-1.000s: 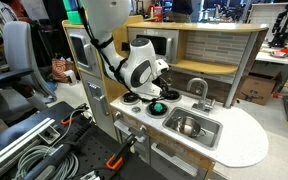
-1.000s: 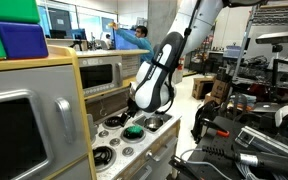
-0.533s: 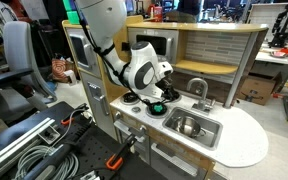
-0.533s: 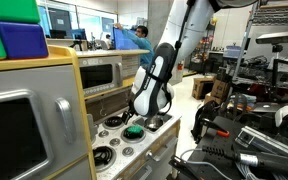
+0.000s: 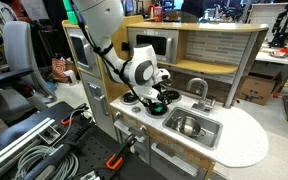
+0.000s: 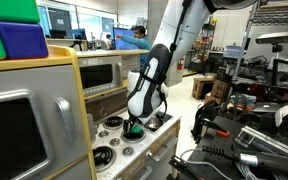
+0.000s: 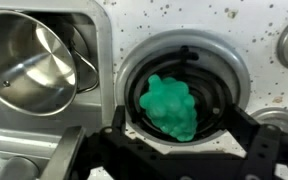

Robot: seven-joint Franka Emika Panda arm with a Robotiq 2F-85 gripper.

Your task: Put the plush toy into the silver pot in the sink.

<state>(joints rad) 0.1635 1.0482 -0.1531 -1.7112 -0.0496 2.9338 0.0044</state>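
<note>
The green plush toy has the robot's open fingers down beside the sides of its near end (image 7: 178, 121), so the gripper needs to close on the toy now.
The bright green toy bunch of grapes lies on a black round stove burner (image 7: 206, 70) of the toy kitchen; it also shows in both exterior views (image 5: 156, 106) (image 6: 134, 129). My gripper (image 7: 182, 143) hangs directly above it with its jaws open, one finger on each side of the toy, not closed on it. In both exterior views the gripper (image 5: 155, 98) (image 6: 136, 122) sits low over the burner. The silver pot (image 7: 26, 62) stands empty in the sink (image 7: 102, 60), beside the burner; it also shows in an exterior view (image 5: 188, 126).
The curved silver faucet (image 5: 199, 88) rises behind the sink. Other black burners (image 6: 103, 155) and knobs sit on the white speckled countertop (image 5: 242, 140). The wooden back shelf and a toy microwave (image 6: 102, 75) stand behind the stove.
My gripper has come down toward the burner and now straddles the green toy bunch of grapes. The toy and the pot have not moved.
</note>
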